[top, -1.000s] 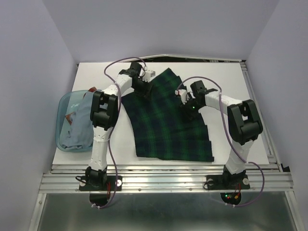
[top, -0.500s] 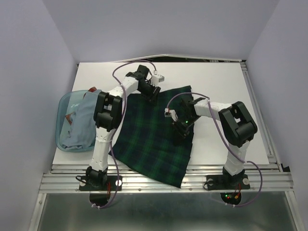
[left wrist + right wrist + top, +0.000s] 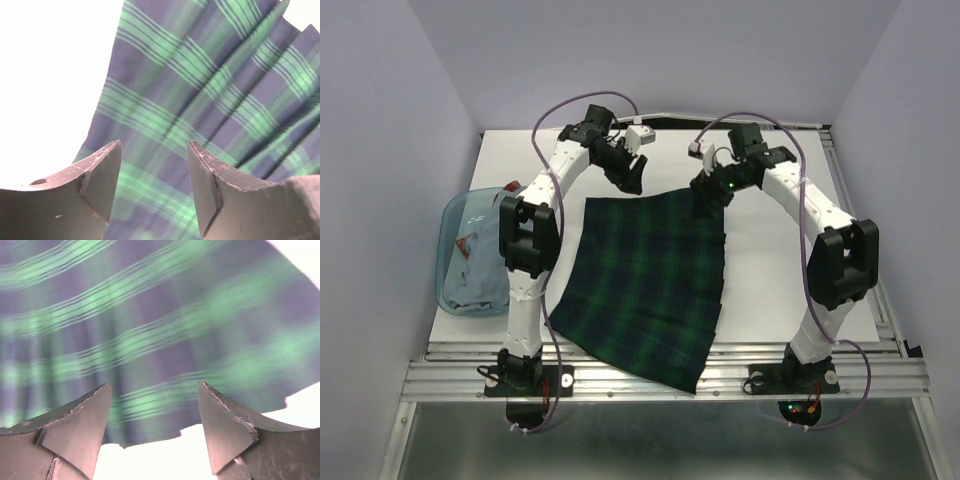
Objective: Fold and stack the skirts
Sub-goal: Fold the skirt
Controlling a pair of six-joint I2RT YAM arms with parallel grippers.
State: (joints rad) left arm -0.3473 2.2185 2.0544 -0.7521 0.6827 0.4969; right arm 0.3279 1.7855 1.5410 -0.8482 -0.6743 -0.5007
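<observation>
My right gripper grabs the tartan skirt's far corner [image 3: 710, 197] [image 3: 159, 426] at the skirt's jagged edge next. Then it folds the skirt's far end over the rest.
The dark green-and-navy tartan skirt [image 3: 645, 285] lies spread flat in the middle of the table, and its near end hangs over the front edge. My left gripper [image 3: 632, 180] is open and empty just above the skirt's far left corner. In the left wrist view the skirt [image 3: 200, 90] fills the space under the open gripper [image 3: 154, 143]. My right gripper [image 3: 704, 196] is open and empty over the far right corner. The right wrist view shows the skirt's jagged edge [image 3: 150, 340] below the open gripper [image 3: 154, 385]. A pale grey-blue skirt [image 3: 485, 270] lies in the tub.
A translucent blue plastic tub [image 3: 455, 215] stands at the table's left edge and holds the pale cloth. The white table [image 3: 780, 260] shows bare to the right of the tartan skirt and behind it [image 3: 670, 140]. Metal rails [image 3: 660, 370] run along the front.
The tartan skirt has been drawn out flatter and squarer, with its far edge now straight. Both grippers have moved to its far corners, open and off the cloth. The right arm has swung back.
</observation>
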